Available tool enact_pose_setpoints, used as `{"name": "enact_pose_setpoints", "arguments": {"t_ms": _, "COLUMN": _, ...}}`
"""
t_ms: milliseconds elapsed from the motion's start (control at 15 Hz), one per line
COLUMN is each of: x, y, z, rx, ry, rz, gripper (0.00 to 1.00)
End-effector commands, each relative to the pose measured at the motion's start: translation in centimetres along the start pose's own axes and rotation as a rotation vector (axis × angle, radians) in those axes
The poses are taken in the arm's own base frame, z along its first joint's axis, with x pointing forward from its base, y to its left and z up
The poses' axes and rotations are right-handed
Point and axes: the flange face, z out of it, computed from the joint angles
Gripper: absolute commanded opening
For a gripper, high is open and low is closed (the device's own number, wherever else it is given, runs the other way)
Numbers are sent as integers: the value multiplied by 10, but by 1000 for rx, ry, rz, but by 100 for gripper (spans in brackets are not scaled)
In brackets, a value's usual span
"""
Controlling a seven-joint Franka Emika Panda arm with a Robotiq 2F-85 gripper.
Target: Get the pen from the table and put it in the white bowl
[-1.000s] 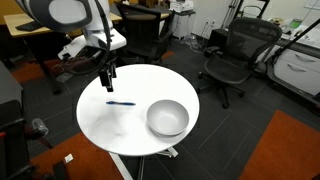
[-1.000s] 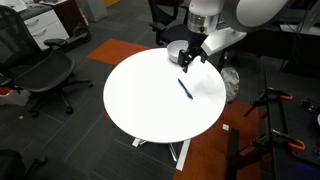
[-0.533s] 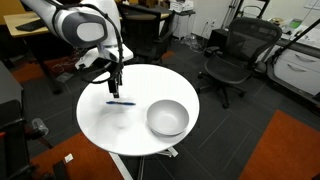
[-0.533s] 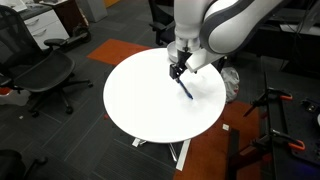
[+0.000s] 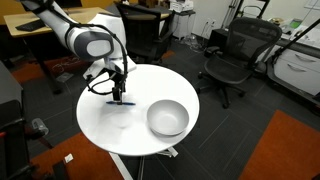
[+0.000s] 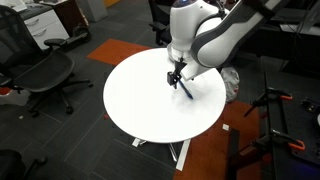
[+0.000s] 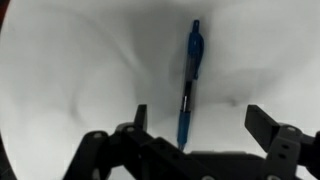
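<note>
In the wrist view my fingers are above the pen, so it is too early to close. My gripper should move about 3 cm outward and lower about 2 cm first, then close on the pen.
The thin blue pen lies flat on the round white table; it also shows in both exterior views. My gripper is open and low over the pen, one finger on each side of its near end, the pen nearer the left finger. In the exterior views the gripper hangs just above the pen. The white bowl sits empty on the table, apart from the pen. In exterior view 2 the arm hides most of it.
Black office chairs stand around the table. A wooden desk is behind the arm. The table's edge drops to dark carpet with an orange patch.
The gripper has come down to just above the pen. The pen and the bowl have not moved.
</note>
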Motion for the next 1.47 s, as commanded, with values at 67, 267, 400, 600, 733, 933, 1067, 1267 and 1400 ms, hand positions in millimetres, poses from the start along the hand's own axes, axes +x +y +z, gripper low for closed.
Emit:
{"name": "enact_pose_setpoints", "arguments": {"t_ms": 67, "x": 6, "y": -4, "z": 16, "rx": 43, "ry": 28, "rz": 37, "gripper": 100}}
{"name": "enact_pose_setpoints", "arguments": {"t_ms": 267, "x": 6, "y": -4, "z": 21, "rx": 58, "ry": 57, "rz": 48, "gripper": 75}}
{"name": "enact_pose_setpoints", "arguments": {"t_ms": 400, "x": 8, "y": -3, "z": 21, "rx": 63, "ry": 74, "rz": 49, "gripper": 68}}
{"name": "enact_pose_setpoints", "arguments": {"t_ms": 600, "x": 10, "y": -1, "z": 22, "rx": 67, "ry": 85, "rz": 49, "gripper": 42}}
{"name": "enact_pose_setpoints", "arguments": {"t_ms": 733, "x": 10, "y": -2, "z": 21, "rx": 72, "ry": 92, "rz": 48, "gripper": 27}}
{"name": "enact_pose_setpoints", "arguments": {"t_ms": 933, "x": 9, "y": -4, "z": 21, "rx": 79, "ry": 95, "rz": 48, "gripper": 5}}
{"name": "enact_pose_setpoints", "arguments": {"t_ms": 1067, "x": 9, "y": -4, "z": 17, "rx": 81, "ry": 97, "rz": 46, "gripper": 0}}
{"name": "enact_pose_setpoints", "arguments": {"t_ms": 1267, "x": 10, "y": 6, "z": -15, "rx": 75, "ry": 148, "rz": 38, "gripper": 3}}
{"name": "enact_pose_setpoints", "arguments": {"t_ms": 1400, "x": 15, "y": 18, "z": -45, "rx": 60, "ry": 209, "rz": 35, "gripper": 3}}
